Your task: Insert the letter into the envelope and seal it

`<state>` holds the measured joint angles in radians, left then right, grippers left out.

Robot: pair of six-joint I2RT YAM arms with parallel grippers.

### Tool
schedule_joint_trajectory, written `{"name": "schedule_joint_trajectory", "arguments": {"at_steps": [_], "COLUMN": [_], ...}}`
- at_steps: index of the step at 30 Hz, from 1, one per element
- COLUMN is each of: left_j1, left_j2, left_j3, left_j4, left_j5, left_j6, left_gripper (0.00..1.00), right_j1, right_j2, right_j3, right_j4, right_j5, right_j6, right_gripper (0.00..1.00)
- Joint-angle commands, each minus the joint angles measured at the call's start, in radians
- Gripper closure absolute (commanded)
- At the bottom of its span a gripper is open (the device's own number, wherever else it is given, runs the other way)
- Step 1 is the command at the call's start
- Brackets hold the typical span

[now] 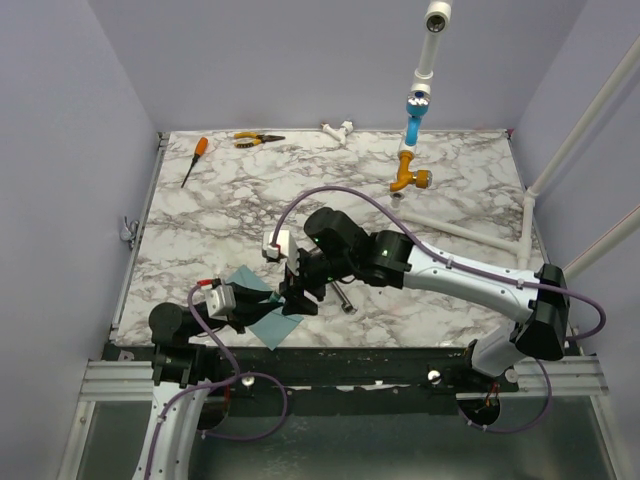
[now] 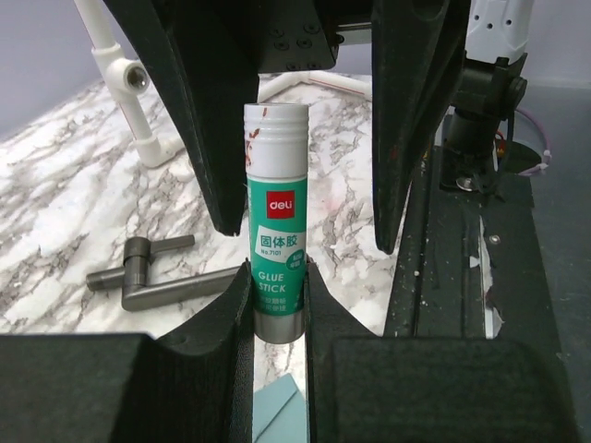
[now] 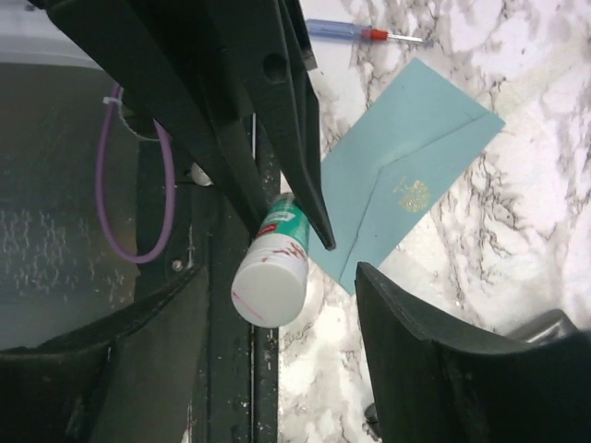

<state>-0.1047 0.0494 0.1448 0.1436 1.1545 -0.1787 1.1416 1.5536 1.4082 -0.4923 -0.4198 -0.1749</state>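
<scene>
I should grab the glue stick (image 2: 276,217) by its white cap (image 2: 276,140) with my right gripper. Then the glue stick's base stays free, so I can set the glue stick upright on the table.
The teal envelope (image 1: 270,318) lies flat near the table's front edge, flap closed with a gold emblem; it also shows in the right wrist view (image 3: 406,175) and the left wrist view (image 2: 282,417). My left gripper (image 1: 262,303) (image 2: 277,281) is shut on the lower body of a green-and-white glue stick (image 2: 276,217), held capped above the envelope. My right gripper (image 1: 298,288) (image 3: 277,277) is open, its jaws on either side of the stick's white cap (image 3: 269,284) without touching it. The tan letter is not in view.
A grey metal handle (image 2: 152,277) (image 1: 343,297) lies just right of the grippers. An orange screwdriver (image 1: 194,159), pliers (image 1: 258,139), a white fitting (image 1: 338,130) and an orange valve (image 1: 411,180) on a pipe sit further back. A small blue tool (image 3: 355,32) lies beyond the envelope.
</scene>
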Motion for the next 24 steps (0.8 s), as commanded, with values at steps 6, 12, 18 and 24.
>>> {"name": "schedule_joint_trajectory", "arguments": {"at_steps": [6,12,18,24], "left_j1": [0.001,0.003,0.003,0.003], "left_j2": [-0.013,-0.018,-0.017,-0.018], "left_j3": [0.019,0.019,0.019,0.019], "left_j4": [0.065,0.064,0.063,0.063], "left_j5": [-0.007,-0.007,-0.007,-0.007], "left_j6": [0.002,0.002,0.003,0.004], "left_gripper": [1.00,1.00,1.00,1.00], "right_j1": [0.009,0.009,0.009,0.010], "right_j2": [-0.063,-0.044,-0.004,0.008], "right_j3": [0.042,0.073,0.094,0.097], "right_j4": [-0.024,0.005,-0.010,0.003], "right_j5": [0.058,0.057,0.068,0.067], "right_j6": [0.032,0.053,0.054,0.055], "right_gripper": [0.00,0.09,0.21,0.35]}}
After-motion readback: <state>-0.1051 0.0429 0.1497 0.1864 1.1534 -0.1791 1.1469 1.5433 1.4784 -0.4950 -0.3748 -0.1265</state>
